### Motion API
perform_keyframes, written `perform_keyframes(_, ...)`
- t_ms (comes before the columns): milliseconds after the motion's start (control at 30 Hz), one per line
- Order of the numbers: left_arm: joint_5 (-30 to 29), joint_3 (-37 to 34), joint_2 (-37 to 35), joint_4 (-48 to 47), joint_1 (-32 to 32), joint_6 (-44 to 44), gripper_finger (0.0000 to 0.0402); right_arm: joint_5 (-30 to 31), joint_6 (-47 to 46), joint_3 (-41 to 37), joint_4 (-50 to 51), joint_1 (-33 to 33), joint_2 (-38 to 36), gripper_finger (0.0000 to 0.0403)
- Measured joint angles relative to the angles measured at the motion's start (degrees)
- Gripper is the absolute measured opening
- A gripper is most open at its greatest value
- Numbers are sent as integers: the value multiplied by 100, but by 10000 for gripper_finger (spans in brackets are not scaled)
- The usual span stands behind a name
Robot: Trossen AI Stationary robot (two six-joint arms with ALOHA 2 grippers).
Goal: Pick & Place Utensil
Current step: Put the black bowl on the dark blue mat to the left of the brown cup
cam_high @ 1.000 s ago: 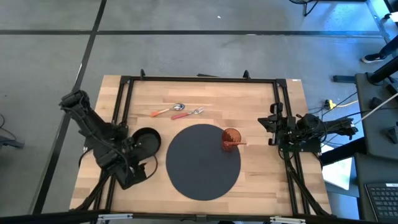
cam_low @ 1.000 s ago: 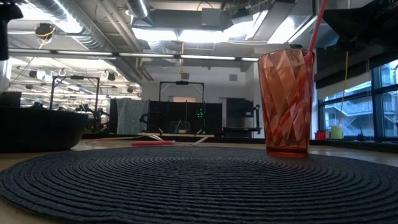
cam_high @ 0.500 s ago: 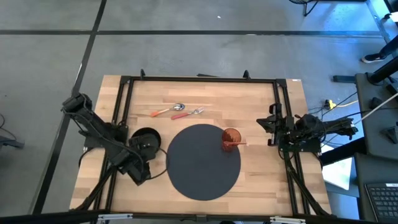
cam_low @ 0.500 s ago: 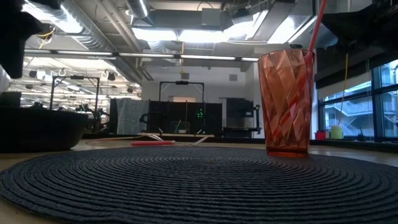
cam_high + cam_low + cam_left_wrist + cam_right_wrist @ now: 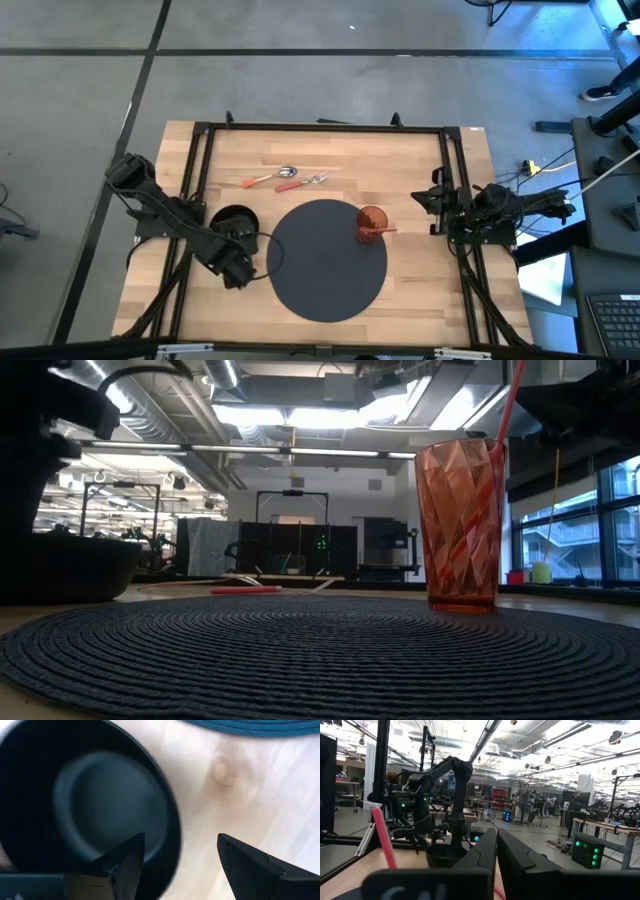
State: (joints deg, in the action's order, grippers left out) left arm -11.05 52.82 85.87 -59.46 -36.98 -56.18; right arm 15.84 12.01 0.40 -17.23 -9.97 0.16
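My left gripper is to grab the black bowl by its rim (image 5: 177,852) next, so that it can set the bowl on the dark round placemat (image 5: 265,726).
A spoon with an orange handle (image 5: 266,179) and a fork with a red handle (image 5: 300,182) lie flat on the wooden table (image 5: 420,290) at the far middle. A black bowl (image 5: 234,224) stands left of a dark round placemat (image 5: 327,258). My left gripper (image 5: 238,262) is open just above the bowl's near rim. In the left wrist view (image 5: 182,865) one finger stands over the bowl's inside (image 5: 95,805) and the other over bare table, touching nothing. My right gripper (image 5: 437,205) is shut and empty at the table's right edge.
A red faceted cup (image 5: 371,222) with a red straw (image 5: 510,400) stands on the placemat's right part and rises tall in the low view (image 5: 462,525). A black frame (image 5: 320,128) runs around the table. There is bare wood near the front right.
My left gripper has gone toward the table's right and slightly toward its far edge, closing in on the black bowl's near side. The arm has come into the low view's upper left. Nothing on the table has moved.
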Motion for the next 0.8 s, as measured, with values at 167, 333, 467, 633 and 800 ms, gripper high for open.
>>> perform_keyframes(167,90,-356,-73,542,9,-20,242,0,0,0,-2,-1,0,16)
perform_keyframes(333,223,-707,-71,756,112,-23,237,0,0,0,-2,1,0,16)
perform_keyframes(467,222,-823,-71,874,163,-20,227,0,0,0,-2,0,0,16)
perform_keyframes(633,221,-840,-71,867,193,-93,203,0,0,0,-4,1,-2,16)
perform_keyframes(800,221,-840,-71,872,191,-117,151,0,2,0,-7,1,-2,16)
